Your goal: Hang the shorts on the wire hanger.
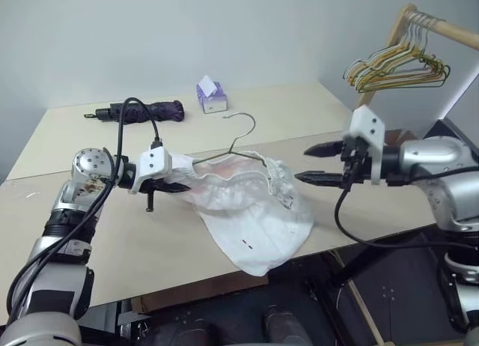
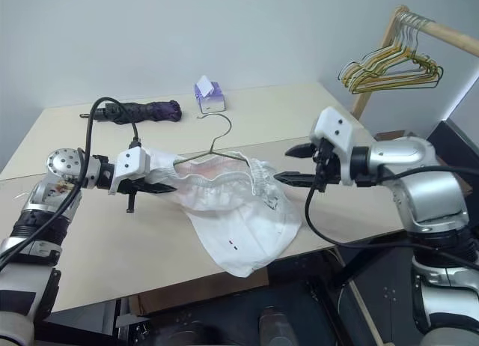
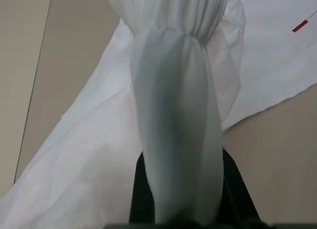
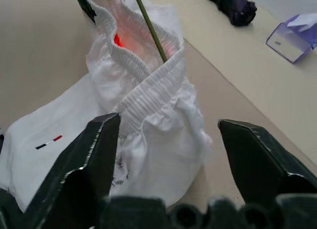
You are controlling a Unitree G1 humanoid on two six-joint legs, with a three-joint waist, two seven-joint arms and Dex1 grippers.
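The robot will hang the shorts on the hanger [image 1: 232,147], so its right gripper will reach the waistband and pinch the waistband's loose end around the wire.
The white shorts [image 1: 251,211] hang off the table's front edge, their gathered waistband lifted and stretched out sideways. The wire hanger [image 1: 241,136] runs inside the waistband, and its hook sticks up above the fabric. My left gripper [image 1: 182,186] is shut on the left end of the waistband; the bunched cloth [image 3: 178,90] passes between its black fingers [image 3: 240,189]. To the right of the shorts, my right gripper [image 1: 314,164] stands open and holds nothing. Its wrist view shows the waistband [image 4: 148,100] just beyond its spread fingers [image 4: 94,149], with the hanger wire [image 4: 148,26] entering the waist opening.
On the beige table [image 1: 314,114], a folded purple umbrella [image 1: 142,111] and a purple tissue box [image 1: 212,96] lie at the back. A wooden rack [image 1: 449,31] with a cluster of yellow and green hangers [image 1: 397,67] stands at the far right.
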